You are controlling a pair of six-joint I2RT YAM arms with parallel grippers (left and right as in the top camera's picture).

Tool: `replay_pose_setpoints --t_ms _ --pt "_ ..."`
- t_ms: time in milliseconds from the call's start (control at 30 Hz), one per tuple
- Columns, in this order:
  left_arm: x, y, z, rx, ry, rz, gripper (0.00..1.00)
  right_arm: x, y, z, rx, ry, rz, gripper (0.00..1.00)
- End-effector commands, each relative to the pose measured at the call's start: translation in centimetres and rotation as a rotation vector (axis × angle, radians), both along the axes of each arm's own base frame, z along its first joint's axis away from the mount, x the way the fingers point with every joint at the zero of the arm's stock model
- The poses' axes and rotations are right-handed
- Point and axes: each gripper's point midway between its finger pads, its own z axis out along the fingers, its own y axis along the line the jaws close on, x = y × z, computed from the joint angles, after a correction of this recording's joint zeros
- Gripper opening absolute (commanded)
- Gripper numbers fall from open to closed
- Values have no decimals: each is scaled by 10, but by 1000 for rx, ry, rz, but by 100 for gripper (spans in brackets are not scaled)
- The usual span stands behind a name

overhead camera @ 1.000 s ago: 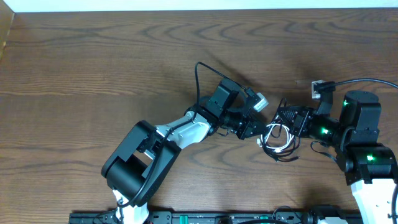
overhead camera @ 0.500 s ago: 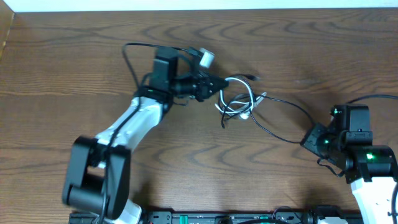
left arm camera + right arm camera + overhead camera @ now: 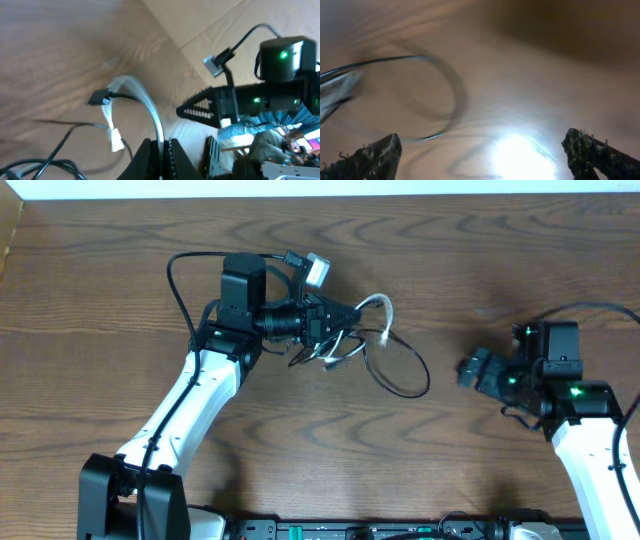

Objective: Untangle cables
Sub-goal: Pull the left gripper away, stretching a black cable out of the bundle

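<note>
I need to grab the black cable next with my right gripper by its loose loop (image 3: 427, 379) that trails from the bundle. Then I can untangle the black cable from the white cable (image 3: 380, 304).
My left gripper (image 3: 342, 314) is shut on the white cable (image 3: 150, 107), which arcs out from between the jaws to a white plug end (image 3: 100, 97). In the overhead view the white cable (image 3: 380, 304) curls just right of the fingers, with tangled strands below them. The black cable (image 3: 408, 376) trails from the bundle in a wide loop on the table. My right gripper (image 3: 470, 369) stands open to the right of that loop, apart from it. In the right wrist view the fingers (image 3: 376, 155) are spread wide with nothing between them, and the black cable (image 3: 454, 95) loops ahead.
The wooden table (image 3: 120, 270) ends at a pale edge along the top. A cardboard box corner (image 3: 8, 225) sits at the far left. The arms' own thick black wires (image 3: 180, 280) arch over the left arm and run off right behind the right arm.
The left arm has swung up and left, dragging the bundle with it. The right gripper has let go of the black cable and opened; the cable now lies slack in a loop.
</note>
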Motion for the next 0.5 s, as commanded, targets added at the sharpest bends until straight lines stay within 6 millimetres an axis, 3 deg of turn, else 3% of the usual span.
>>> replay_pose_setpoints --t_ms 0,100,300,467 --pt "-6 1 9 -17 -1 -22 7 -2 70 42 227 -224 487 99" --pt "-13 -1 13 -43 5 -67 7 -1 83 57 292 -296 564 99" --pt "-10 -2 16 -46 2 -50 7 -1 86 53 304 -280 571 99" --pt "-3 -11 35 -96 -29 -33 8 -15 113 56 358 -296 709 99"
